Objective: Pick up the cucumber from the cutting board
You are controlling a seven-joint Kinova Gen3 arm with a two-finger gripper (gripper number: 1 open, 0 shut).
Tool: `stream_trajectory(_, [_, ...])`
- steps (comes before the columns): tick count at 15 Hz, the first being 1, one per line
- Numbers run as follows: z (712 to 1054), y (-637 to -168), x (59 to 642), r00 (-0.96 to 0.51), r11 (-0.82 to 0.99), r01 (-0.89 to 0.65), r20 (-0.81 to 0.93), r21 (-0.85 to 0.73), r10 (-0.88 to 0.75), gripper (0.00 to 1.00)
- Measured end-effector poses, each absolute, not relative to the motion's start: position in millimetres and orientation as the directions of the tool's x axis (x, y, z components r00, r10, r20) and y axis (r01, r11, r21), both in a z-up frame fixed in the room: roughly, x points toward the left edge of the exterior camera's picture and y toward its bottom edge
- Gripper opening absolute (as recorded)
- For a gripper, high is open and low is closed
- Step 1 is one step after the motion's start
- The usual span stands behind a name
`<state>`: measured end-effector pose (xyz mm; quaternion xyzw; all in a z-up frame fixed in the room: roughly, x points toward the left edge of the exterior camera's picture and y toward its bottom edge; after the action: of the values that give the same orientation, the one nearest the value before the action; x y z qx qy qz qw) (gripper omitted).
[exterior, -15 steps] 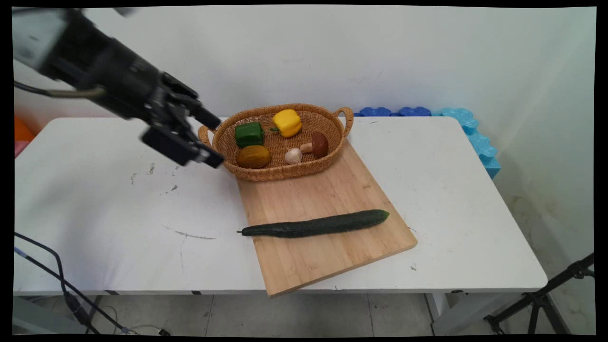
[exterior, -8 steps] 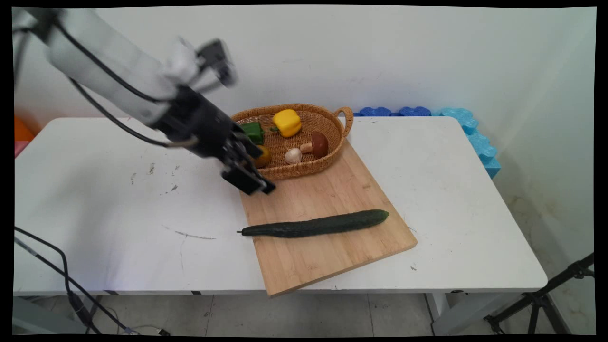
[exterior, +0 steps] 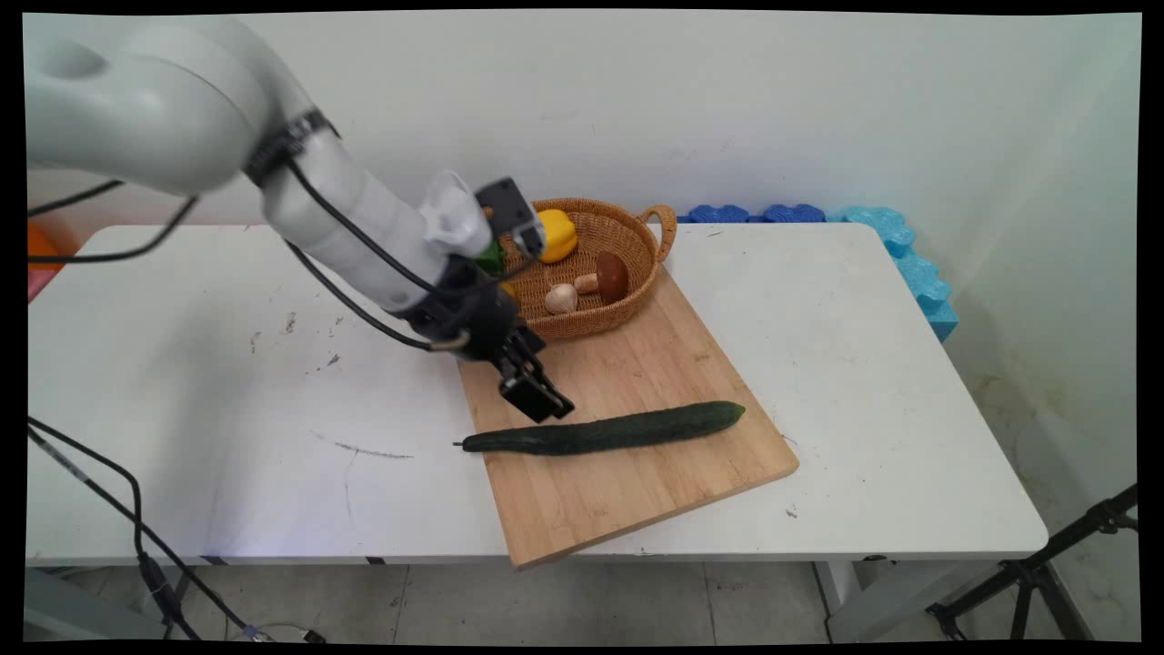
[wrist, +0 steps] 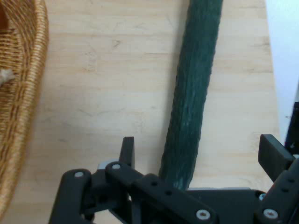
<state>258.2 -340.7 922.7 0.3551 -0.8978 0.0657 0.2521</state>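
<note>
I should grab the cucumber by its middle (exterior: 600, 435) with my gripper next. Then I can bring it from the cutting board to the wicker basket.
A long dark green cucumber (exterior: 605, 429) lies across the wooden cutting board (exterior: 637, 496). My gripper (exterior: 538, 402) hovers just above the cucumber's left part and is open. In the hand view the cucumber (wrist: 194, 93) runs up the picture between the two black fingers (wrist: 127, 150), and the gripper (wrist: 201, 151) straddles it without touching. The board (wrist: 103, 93) shows pale under it.
A wicker basket (exterior: 657, 244) stands on the board's far end, holding a yellow pepper (exterior: 556, 235), a brown mushroom (exterior: 611, 277) and a garlic bulb (exterior: 561, 298); the arm hides its left part. The basket's wall (wrist: 23, 93) is left in the hand view. Blue foam pieces (exterior: 896, 241) lie at the table's far right.
The arm has swung right and down from the basket's left side to just above the cucumber's left part. The cucumber and basket have not moved.
</note>
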Motion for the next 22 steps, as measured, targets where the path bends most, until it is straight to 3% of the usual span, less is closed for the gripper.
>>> stream_trajectory(8, [869.5,-360.8,221.7,-0.644,0.747,-0.662,0.465,0.060,-0.608,1.00])
stream_trajectory(20, [833.8,-372.0,197.4,-0.668,0.759,-0.649,0.435,0.057,-0.604,1.00])
stream_trajectory(21, [832.4,-372.4,196.9,-0.669,0.759,-0.649,0.434,0.056,-0.604,0.00])
stream_trajectory(22, [830.9,-372.6,196.8,-0.671,0.760,-0.648,0.430,0.054,-0.604,0.00])
